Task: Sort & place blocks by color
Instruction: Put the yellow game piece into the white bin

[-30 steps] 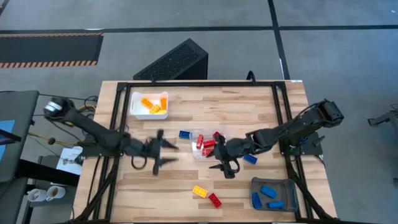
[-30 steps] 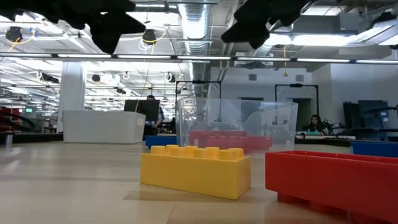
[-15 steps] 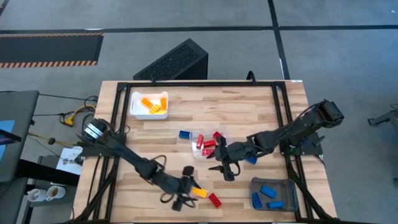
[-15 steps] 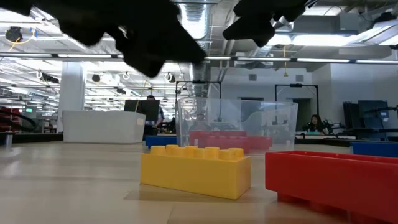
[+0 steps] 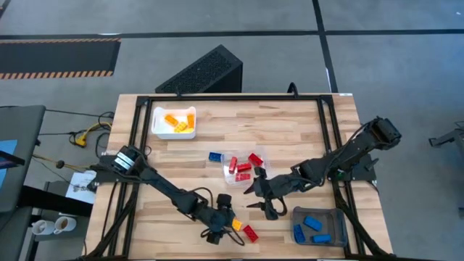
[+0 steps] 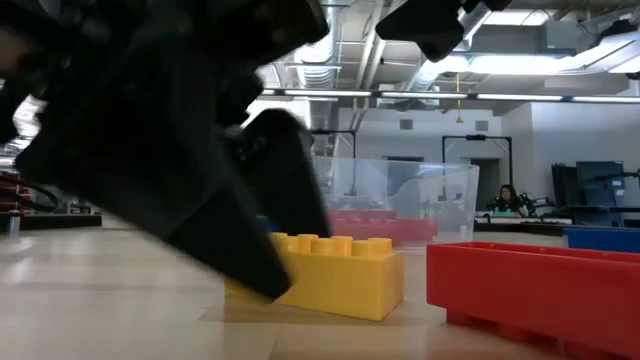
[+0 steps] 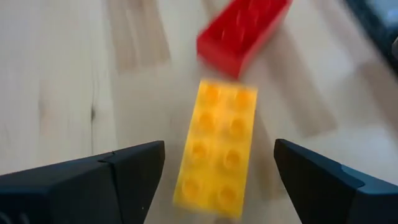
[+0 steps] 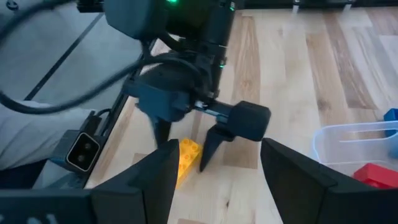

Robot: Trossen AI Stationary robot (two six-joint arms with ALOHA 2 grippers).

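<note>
Next, my left gripper grabs the yellow block by its long sides. Then the block goes into the white tray with its color.
A yellow block lies flat on the wood near the table's front edge, studs up, with a red block just to its right. My left gripper is low over the yellow block and open. Its two fingers stand on either side of the block, with a gap on each side. My right gripper hovers open and empty above the table's middle. Its wrist view shows the left gripper straddling the yellow block. A blue block lies farther back.
A clear container holding red blocks stands mid-table. A white tray with yellow-orange blocks is at the far left, and a grey tray with blue blocks at the near right. In the low view the red block sits beside the yellow one.
My left gripper has swung from the table's middle left toward the near edge and to the right. It has tipped downward and sunk until its fingers straddle the yellow block. My right gripper has drifted a little toward the near edge. No block has moved.
</note>
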